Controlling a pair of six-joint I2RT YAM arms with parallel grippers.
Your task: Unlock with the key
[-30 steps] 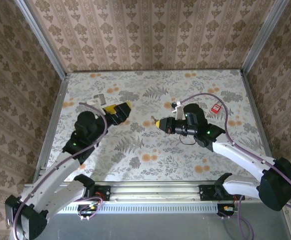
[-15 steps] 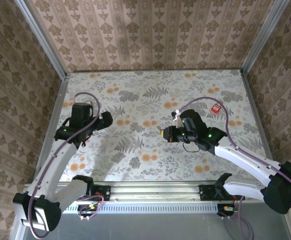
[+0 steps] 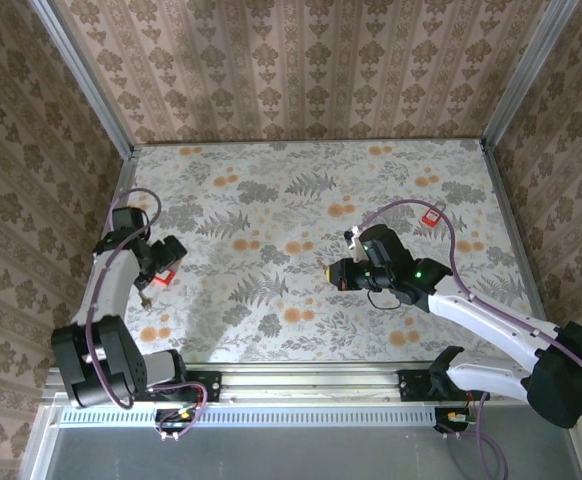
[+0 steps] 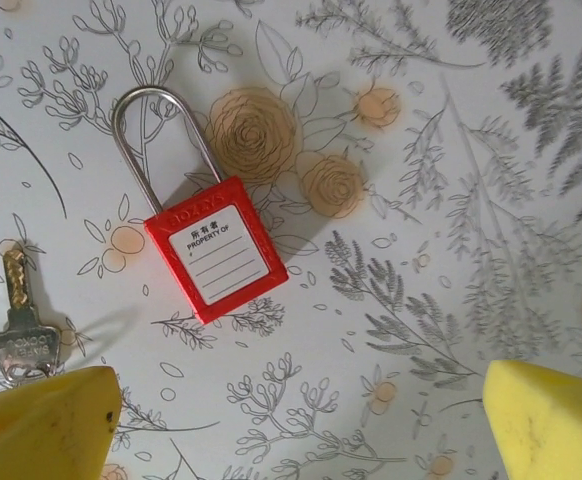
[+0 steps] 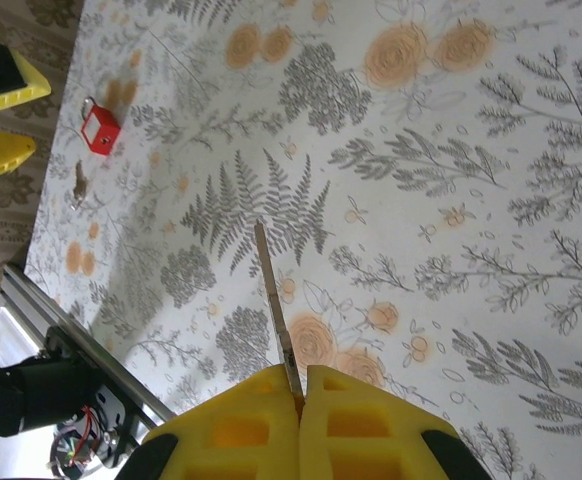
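Note:
My left gripper grabs the red padlock by the side edges of its body next, leaving the shackle [image 4: 151, 125] and the opposite end free for unlocking.
A red padlock [image 4: 216, 250] with a white label lies flat on the floral table, its steel shackle [image 4: 151, 125] pointing away and looking closed. A loose key [image 4: 19, 325] lies just to its left. My left gripper [image 4: 301, 430] hovers over them, open, and its yellow fingertips [image 4: 41, 420] are empty. From above, the left gripper [image 3: 163, 260] is at the table's left edge over the padlock [image 3: 163, 277]. My right gripper [image 5: 301, 385] is shut on a key [image 5: 276, 300] whose blade sticks out forward. That gripper [image 3: 331, 272] is held mid-table.
A second red padlock [image 3: 432, 216] lies at the right rear of the table. A metal rail [image 3: 101, 250] borders the left side, close to the left arm. Patterned walls enclose the table. The right wrist view shows the near padlock [image 5: 99, 128] and the loose key [image 5: 79, 183] far off.
The left arm has swung from the table's left-centre out to the left edge and now hangs over the padlock and loose key. The right gripper shifted slightly right, still holding its key.

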